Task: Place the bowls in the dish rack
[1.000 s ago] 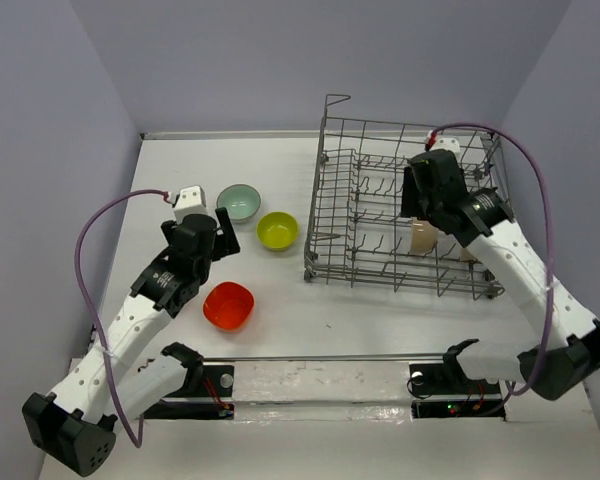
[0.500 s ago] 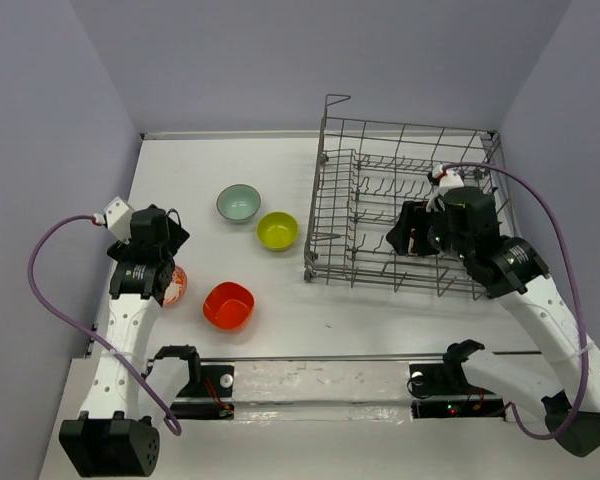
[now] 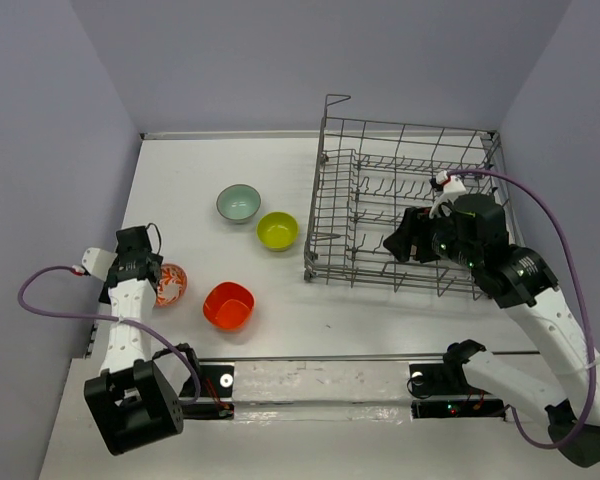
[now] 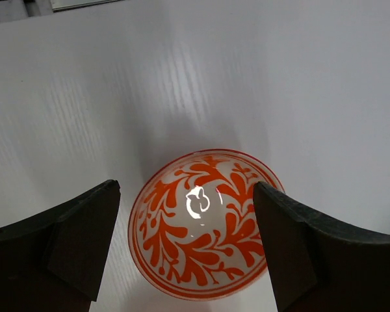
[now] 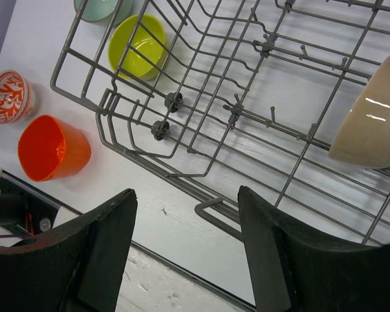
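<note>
My left gripper should grab the white bowl with red patterning by its rim [image 3: 172,267] [image 4: 205,151] and leave the opposite rim free for my right gripper.
The white bowl with red patterning [image 3: 170,284] sits on the table at the near left. My left gripper [image 3: 150,272] hangs just over it, open; in the left wrist view [image 4: 186,211] its jaws stand either side of this bowl [image 4: 205,224] without touching it. The orange-red bowl [image 3: 228,305], lime-yellow bowl [image 3: 277,230] and pale teal bowl [image 3: 239,203] stand on the table left of the dish rack [image 3: 323,165]. My right gripper [image 3: 408,240] is open and empty above the rack's near side [image 5: 185,195]. A cream bowl [image 5: 370,117] leans on the rack's tines.
The rack [image 5: 174,101] fills the right half of the table, its tall wire sides close under my right arm. A rail with black mounts [image 3: 310,375] runs along the near edge. Purple walls close in left and right.
My left arm has swung back to the near left and come down over the patterned bowl. My right gripper has drawn back from the cream bowl, which stays in the rack.
</note>
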`<state>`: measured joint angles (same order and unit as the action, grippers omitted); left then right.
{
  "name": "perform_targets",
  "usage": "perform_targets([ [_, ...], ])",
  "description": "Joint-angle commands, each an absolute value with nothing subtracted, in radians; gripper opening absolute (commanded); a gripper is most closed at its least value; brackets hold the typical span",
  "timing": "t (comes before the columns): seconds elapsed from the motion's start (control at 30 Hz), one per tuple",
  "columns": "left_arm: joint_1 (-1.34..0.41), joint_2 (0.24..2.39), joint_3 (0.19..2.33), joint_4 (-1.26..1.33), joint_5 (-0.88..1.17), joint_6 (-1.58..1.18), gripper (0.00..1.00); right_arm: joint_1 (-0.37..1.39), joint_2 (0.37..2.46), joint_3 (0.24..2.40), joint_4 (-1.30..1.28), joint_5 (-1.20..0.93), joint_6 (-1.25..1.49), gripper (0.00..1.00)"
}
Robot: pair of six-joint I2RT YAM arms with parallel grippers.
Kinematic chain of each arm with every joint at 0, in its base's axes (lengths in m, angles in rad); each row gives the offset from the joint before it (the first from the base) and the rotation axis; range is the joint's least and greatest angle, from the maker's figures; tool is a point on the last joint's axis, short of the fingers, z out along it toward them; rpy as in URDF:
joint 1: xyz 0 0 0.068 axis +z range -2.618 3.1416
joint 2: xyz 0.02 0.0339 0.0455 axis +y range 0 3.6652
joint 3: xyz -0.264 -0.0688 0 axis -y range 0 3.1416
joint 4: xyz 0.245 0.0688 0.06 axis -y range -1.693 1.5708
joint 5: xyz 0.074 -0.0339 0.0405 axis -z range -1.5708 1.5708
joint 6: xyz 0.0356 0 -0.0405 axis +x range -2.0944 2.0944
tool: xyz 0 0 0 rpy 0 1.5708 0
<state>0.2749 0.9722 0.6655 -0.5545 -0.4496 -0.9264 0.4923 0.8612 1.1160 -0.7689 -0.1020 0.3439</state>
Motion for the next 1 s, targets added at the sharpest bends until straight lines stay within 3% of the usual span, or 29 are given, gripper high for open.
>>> perform_targets([
  [0.0, 0.327, 0.98, 0.631, -0.554, -0.502, -1.011, 0.92, 0.499, 0.871, 1.129, -0.715, -0.127, 0.341, 0.69],
  [0.33, 0.38, 1.04, 0.562, -0.447, -0.453, -0.986, 0.91, 0.499, 0.916, 1.143, -0.719, -0.111, 0.341, 0.69],
  [0.63, 0.38, 1.108, 0.508, -0.331, -0.391, -0.954, 0.73, 0.499, 0.914, 1.124, -0.721, -0.066, 0.334, 0.7],
  [0.83, 0.38, 1.12, 0.514, -0.288, -0.355, -0.91, 0.44, 0.499, 0.917, 1.124, -0.721, -0.06, 0.333, 0.7],
  [0.97, 0.382, 1.153, 0.551, -0.262, -0.299, -0.853, 0.07, 0.499, 0.923, 1.123, -0.721, -0.057, 0.331, 0.7],
])
